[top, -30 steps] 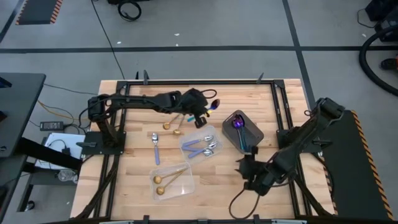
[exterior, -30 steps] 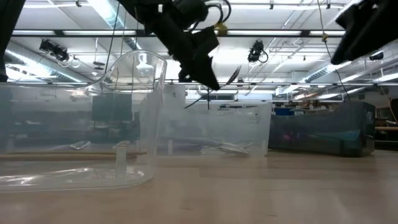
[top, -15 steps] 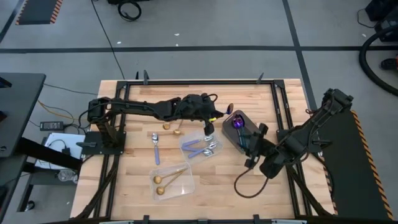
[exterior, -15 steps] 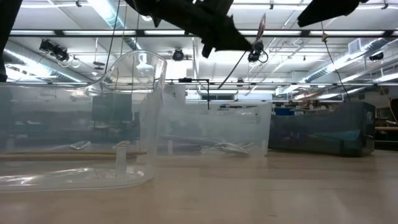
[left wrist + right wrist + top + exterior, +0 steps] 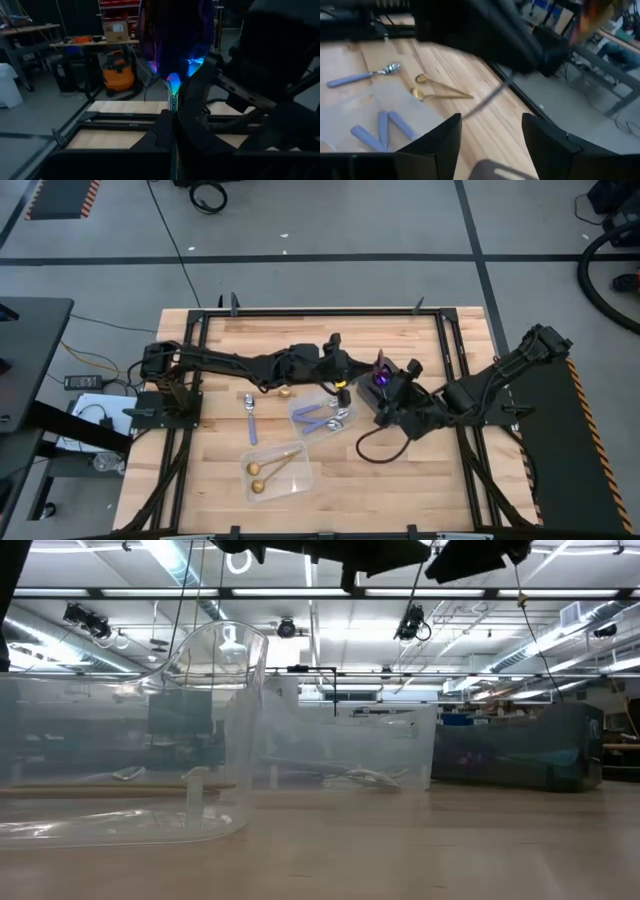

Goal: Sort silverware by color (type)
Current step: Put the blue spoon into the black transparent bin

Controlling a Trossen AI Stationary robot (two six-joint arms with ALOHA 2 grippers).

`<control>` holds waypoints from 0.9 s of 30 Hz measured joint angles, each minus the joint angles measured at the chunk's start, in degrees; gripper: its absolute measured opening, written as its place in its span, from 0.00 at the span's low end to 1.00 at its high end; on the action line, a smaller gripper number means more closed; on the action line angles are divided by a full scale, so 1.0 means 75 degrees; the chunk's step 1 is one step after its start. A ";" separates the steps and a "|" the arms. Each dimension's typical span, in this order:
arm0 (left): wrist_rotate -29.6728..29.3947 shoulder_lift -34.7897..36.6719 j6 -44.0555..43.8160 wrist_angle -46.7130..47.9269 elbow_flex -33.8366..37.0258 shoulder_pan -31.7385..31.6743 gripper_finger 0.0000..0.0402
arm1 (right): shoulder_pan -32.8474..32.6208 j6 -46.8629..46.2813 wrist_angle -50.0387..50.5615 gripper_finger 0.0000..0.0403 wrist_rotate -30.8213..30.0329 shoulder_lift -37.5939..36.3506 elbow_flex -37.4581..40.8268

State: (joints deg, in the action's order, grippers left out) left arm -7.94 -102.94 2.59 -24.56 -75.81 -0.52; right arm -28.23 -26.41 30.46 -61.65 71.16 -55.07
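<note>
The purple-blue spoon has to go with the things in the dark grey tray (image 5: 367, 394), so my right gripper should next grab the spoon by the free end of its handle.
My left gripper (image 5: 352, 376) reaches level across the table's middle, shut on an iridescent purple-blue spoon (image 5: 173, 35). The spoon's bowl (image 5: 380, 364) sticks out ahead of the fingers over the dark grey tray (image 5: 367, 394). My right gripper (image 5: 398, 395) is open above that tray, facing the left gripper, its fingers (image 5: 436, 140) wide apart with nothing clearly between them. Another purple spoon (image 5: 381, 379) lies in the dark tray. Blue-handled silver spoons lie in a clear tray (image 5: 322, 416), and gold spoons in another clear tray (image 5: 276, 470). My left gripper pinches the purple-blue spoon by its handle (image 5: 173, 107) between its two fingers. The fingers come level from the table's left and lie along the spoon. The spoon is lifted clear, its bowl standing ahead of the fingertips toward the table's right.
A loose blue-handled spoon (image 5: 250, 416) and two gold spoons (image 5: 276, 387) lie on the wood left of the clear trays. A black frame (image 5: 440, 340) runs round the work area. Bare wood lies along the near right part (image 5: 400, 480).
My left gripper has risen, tipped up to level and swung toward the table's right edge with the purple spoon, bringing its bowl over the dark tray. My right gripper has risen and moved from the near edge toward the far edge, to above the dark tray, still open.
</note>
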 joint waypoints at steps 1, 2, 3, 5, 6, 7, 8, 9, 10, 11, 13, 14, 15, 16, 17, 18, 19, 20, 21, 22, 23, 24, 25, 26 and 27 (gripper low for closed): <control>-0.0075 -0.0044 0.0043 -0.0114 0.0000 0.0049 0.04 | 0.0035 0.0249 -0.0188 0.55 0.0000 0.0000 0.0000; -0.0123 -0.0138 0.0107 -0.0420 -0.0001 0.0096 0.04 | 0.0073 0.0476 -0.0324 0.56 -0.0003 0.0000 0.0000; -0.0180 -0.0198 0.0135 -0.0566 -0.0005 0.0142 0.04 | 0.0109 0.0642 -0.0417 0.57 -0.0005 0.0000 0.0000; -0.0296 -0.0336 0.0151 -0.0854 -0.0003 0.0222 0.03 | 0.0157 0.0799 -0.0508 0.57 -0.0107 0.0000 0.0000; -0.0310 -0.0401 0.0150 -0.1016 -0.0003 0.0251 0.03 | 0.0180 0.0827 -0.0536 0.57 -0.0171 0.0000 0.0000; -0.0315 -0.0481 0.0148 -0.1190 -0.0003 0.0277 0.03 | 0.0202 0.0895 -0.0536 0.57 -0.0202 0.0000 0.0000; -0.0336 -0.0531 0.0145 -0.1324 -0.0003 0.0294 0.03 | 0.0217 0.0954 -0.0537 0.57 -0.0249 0.0000 0.0000; -0.0422 -0.0547 0.0145 -0.1336 -0.0001 0.0320 0.03 | 0.0235 0.0972 -0.0531 0.57 -0.0341 0.0000 0.0000; -0.0554 -0.0557 0.0134 -0.1346 0.0003 0.0348 0.03 | 0.0242 0.0975 -0.0514 0.56 -0.0459 0.0000 0.0000; -0.0678 -0.0599 0.0123 -0.1456 0.0003 0.0369 0.03 | 0.0242 0.0995 -0.0504 0.55 -0.0575 0.0000 0.0000; -0.0813 -0.0637 0.0114 -0.1553 0.0003 0.0416 0.03 | 0.0245 0.1111 -0.0494 0.53 -0.0753 0.0000 0.0000; -0.0869 -0.0650 0.0116 -0.1604 0.0003 0.0448 0.03 | 0.0245 0.1130 -0.0501 0.51 -0.0791 0.0000 0.0000; -0.0933 -0.0652 0.0116 -0.1634 0.0003 0.0473 0.03 | 0.0248 0.1130 -0.0510 0.49 -0.0796 0.0000 0.0000; -0.1000 -0.0651 0.0116 -0.1674 0.0003 0.0487 0.03 | 0.0271 0.1129 -0.0520 0.47 -0.0785 0.0000 0.0000; -0.1045 -0.0646 0.0119 -0.1662 0.0003 0.0487 0.03 | 0.0284 0.1137 -0.0519 0.44 -0.0761 0.0000 0.0000; -0.1069 -0.0646 0.0116 -0.1650 0.0003 0.0487 0.03 | 0.0287 0.1139 -0.0517 0.41 -0.0738 0.0000 0.0000; -0.1067 -0.0646 0.0114 -0.1639 0.0003 0.0486 0.03 | 0.0296 0.1142 -0.0514 0.38 -0.0705 0.0003 0.0000; -0.1067 -0.0646 0.0110 -0.1639 0.0003 0.0484 0.03 | 0.0324 0.1149 -0.0514 0.35 -0.0657 0.0003 0.0000; -0.1068 -0.0646 0.0109 -0.1640 0.0003 0.0484 0.03 | 0.0358 0.1145 -0.0517 0.31 -0.0574 0.0003 0.0000; -0.1073 -0.0646 0.0093 -0.1639 0.0003 0.0483 0.03 | 0.0397 0.1137 -0.0517 0.27 -0.0457 0.0003 0.0000; -0.1076 -0.0646 0.0048 -0.1622 0.0003 0.0480 0.03 | 0.0441 0.1137 -0.0515 0.24 -0.0322 0.0003 0.0000; -0.1076 -0.0646 -0.0025 -0.1594 0.0003 0.0475 0.04 | 0.0488 0.1132 -0.0517 0.20 -0.0192 0.0003 0.0000; -0.1085 -0.0646 -0.0057 -0.1576 0.0006 0.0474 0.04 | 0.0539 0.1111 -0.0505 0.16 -0.0107 0.0001 0.0000; -0.1096 -0.0646 -0.0136 -0.1518 0.0006 0.0469 0.05 | 0.0595 0.1083 -0.0476 0.12 -0.0020 -0.0007 0.0000; -0.1115 -0.0641 -0.0295 -0.1437 0.0008 0.0449 0.06 | 0.0644 0.1040 -0.0438 0.08 0.0047 -0.0009 0.0000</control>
State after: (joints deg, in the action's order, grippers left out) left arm -16.31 -107.75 0.38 -35.34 -75.75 2.85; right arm -23.40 -18.61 27.18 -61.29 71.09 -55.07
